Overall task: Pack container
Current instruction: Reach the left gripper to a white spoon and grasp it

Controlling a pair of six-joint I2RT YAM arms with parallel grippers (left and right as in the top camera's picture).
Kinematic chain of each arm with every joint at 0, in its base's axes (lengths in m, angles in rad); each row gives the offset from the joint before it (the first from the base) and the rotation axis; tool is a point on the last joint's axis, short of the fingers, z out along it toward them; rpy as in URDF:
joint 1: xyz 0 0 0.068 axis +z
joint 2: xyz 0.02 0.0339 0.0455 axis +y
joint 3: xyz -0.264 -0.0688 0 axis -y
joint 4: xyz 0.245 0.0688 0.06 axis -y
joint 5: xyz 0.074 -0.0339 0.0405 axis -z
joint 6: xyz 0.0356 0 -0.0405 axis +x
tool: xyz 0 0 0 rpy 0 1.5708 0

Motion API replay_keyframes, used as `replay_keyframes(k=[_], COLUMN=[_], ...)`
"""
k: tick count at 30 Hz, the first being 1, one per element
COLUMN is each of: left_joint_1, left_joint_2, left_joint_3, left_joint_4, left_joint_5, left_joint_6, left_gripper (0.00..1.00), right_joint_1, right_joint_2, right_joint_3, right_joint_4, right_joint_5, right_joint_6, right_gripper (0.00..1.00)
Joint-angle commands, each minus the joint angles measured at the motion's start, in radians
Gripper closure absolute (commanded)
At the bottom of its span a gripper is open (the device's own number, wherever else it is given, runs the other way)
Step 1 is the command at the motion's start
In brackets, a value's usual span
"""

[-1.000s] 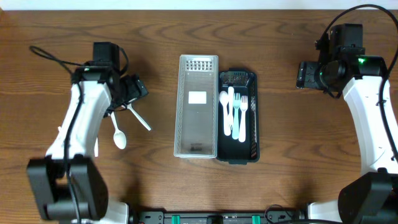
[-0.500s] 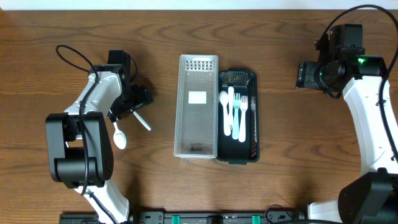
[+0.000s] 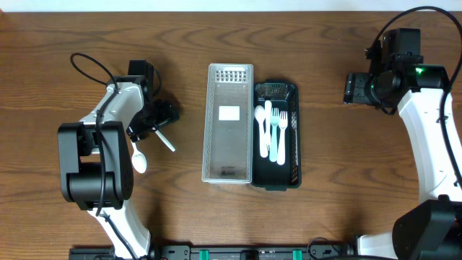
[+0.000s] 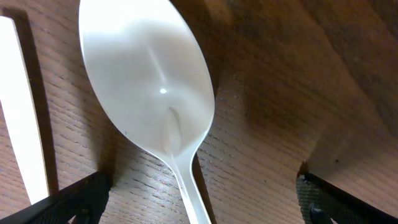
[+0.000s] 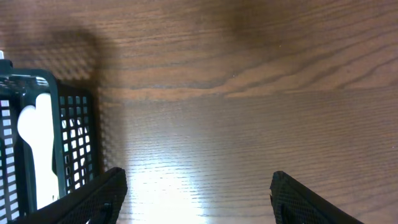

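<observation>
I should close my left gripper now, because its fingers meet their shadows on the wood. Closing now would hold the spoon's neck [image 3: 135, 149] [image 4: 188, 182].
A white plastic spoon [image 4: 149, 81] lies bowl-up on the wood, left of the containers; in the overhead view its bowl [image 3: 138, 162] shows below my left gripper [image 3: 141, 132]. My left gripper [image 4: 199, 202] is open, low over the table, and the spoon's handle runs between its fingers without touching them. A clear container [image 3: 229, 123] stands beside a black mesh basket [image 3: 293, 144] that holds several white utensils. My right gripper [image 5: 199, 199] is open and empty over bare wood, right of the basket [image 5: 74, 137]; the overhead view places this gripper [image 3: 357, 87] far right.
A second white utensil [image 3: 166, 141] lies slanted just right of the spoon; its edge [image 4: 22, 112] shows in the left wrist view. A black cable [image 3: 83, 65] loops behind the left arm.
The left arm came down, its gripper lowering straight down over the spoon's handle. The spoon, the containers and the right arm have not moved.
</observation>
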Motion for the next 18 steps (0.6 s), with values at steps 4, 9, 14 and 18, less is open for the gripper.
replay_keyframes(k=[4,9,14,18], left_joint_1=[0.005,0.005,0.005,0.005], left_joint_2=[0.039,0.039,0.039,0.039], left_joint_3=[0.008,0.008,0.008,0.008], left_joint_4=[0.000,0.001,0.001,0.001], left_joint_5=[-0.016,-0.016,-0.016,-0.016], left_joint_6=[-0.008,-0.009,-0.008,-0.009], left_gripper=[0.14,0.39,0.59,0.80], right_joint_1=[-0.002,-0.002,-0.002,-0.002], right_joint_2=[0.006,0.006,0.006,0.006], right_joint_3=[-0.007,-0.007,-0.007,-0.007], right_joint_4=[-0.001,-0.006,-0.006,-0.006], right_joint_5=[-0.008,-0.008,-0.008,-0.008], right_joint_6=[-0.013,-0.013,-0.013,-0.013], right_gripper=[0.23,0.23,0.23,0.23])
